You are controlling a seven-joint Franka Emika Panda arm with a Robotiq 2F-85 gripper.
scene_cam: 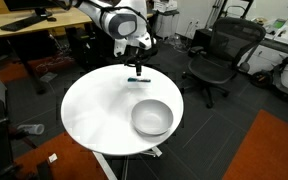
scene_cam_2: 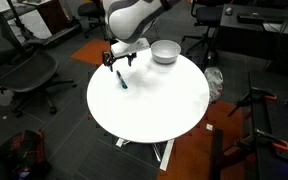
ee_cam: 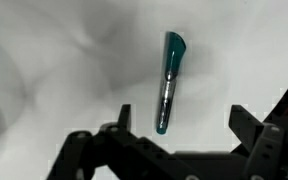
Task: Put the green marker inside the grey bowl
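Observation:
My gripper isn't ready to close yet. The marker (scene_cam: 139,80) (ee_cam: 169,82) is between its open fingers but below them in an exterior view, so they would miss; my gripper needs to go lower first, then close on it.
The green marker (ee_cam: 169,82) lies on the round white table (scene_cam: 99,110), near its far edge in an exterior view (scene_cam: 136,78) and at its left side in an exterior view (scene_cam_2: 122,81). My gripper (ee_cam: 184,125) hovers just above the marker, open and empty, fingers apart on either side of the marker's lower tip; it also shows in both exterior views (scene_cam: 137,66) (scene_cam_2: 119,63). The grey bowl (scene_cam: 152,117) stands upright on the table some way from the marker, seen at the table's far edge in an exterior view (scene_cam_2: 165,51).
Black office chairs (scene_cam: 216,55) (scene_cam_2: 24,70) stand around the table. A wooden desk (scene_cam: 29,35) with a monitor is behind. An orange carpet patch (scene_cam: 269,150) lies on the floor. Stands and cables (scene_cam_2: 254,120) sit near the table's base.

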